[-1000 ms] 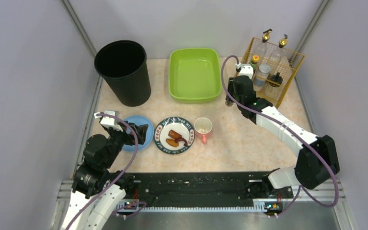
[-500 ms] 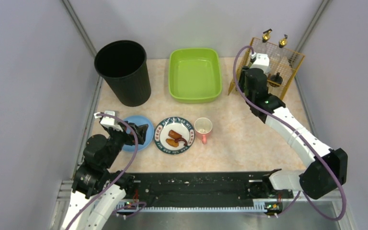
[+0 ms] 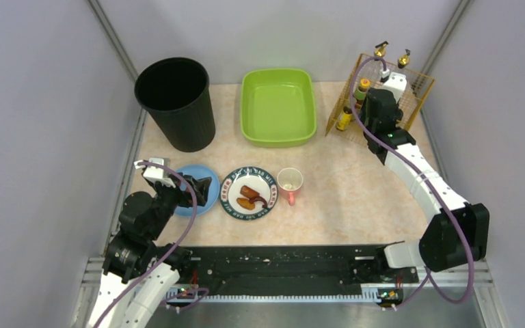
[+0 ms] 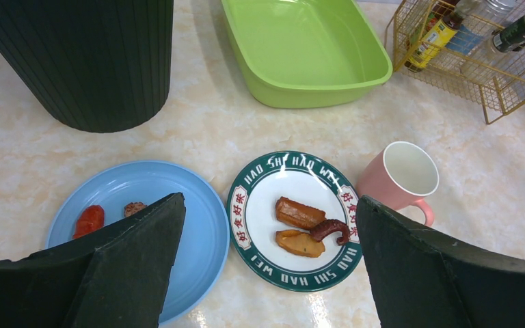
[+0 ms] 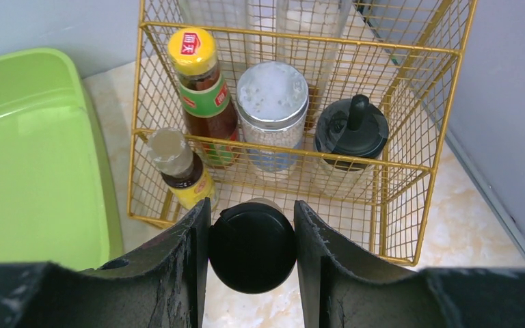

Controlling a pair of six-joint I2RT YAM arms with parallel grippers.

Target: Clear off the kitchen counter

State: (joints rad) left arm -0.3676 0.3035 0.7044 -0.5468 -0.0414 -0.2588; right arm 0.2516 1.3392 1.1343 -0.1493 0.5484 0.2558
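Observation:
My right gripper should keep holding the bottle and first move it about 11 cm down and about 6 cm outward, until it is in the rack. The bottle is above the rack's front edge and would fall short if I opened now.
The beige kitchen counter (image 3: 355, 198) holds a blue plate (image 3: 212, 199) with food scraps, a green-rimmed plate (image 3: 249, 169) with pieces of food, and a pink mug (image 3: 290, 182). My left gripper (image 4: 270, 199) is open and empty, hovering above the two plates. My right gripper (image 5: 251, 225) is shut on a black-capped bottle (image 5: 251, 247) and holds it at the front edge of the gold wire rack (image 5: 301, 37). The rack holds several bottles and jars. In the top view the right gripper (image 3: 377, 104) is over the rack (image 3: 420, 85).
A lime-green tub (image 3: 277, 106) sits at the back middle and a black ribbed bin (image 3: 176, 102) at the back left. Grey walls close in both sides. A black rail (image 3: 280, 270) runs along the near edge.
My right arm has swung right and back, from beside the green tub to over the wire rack, with the bottle in its grip. The left arm has not moved.

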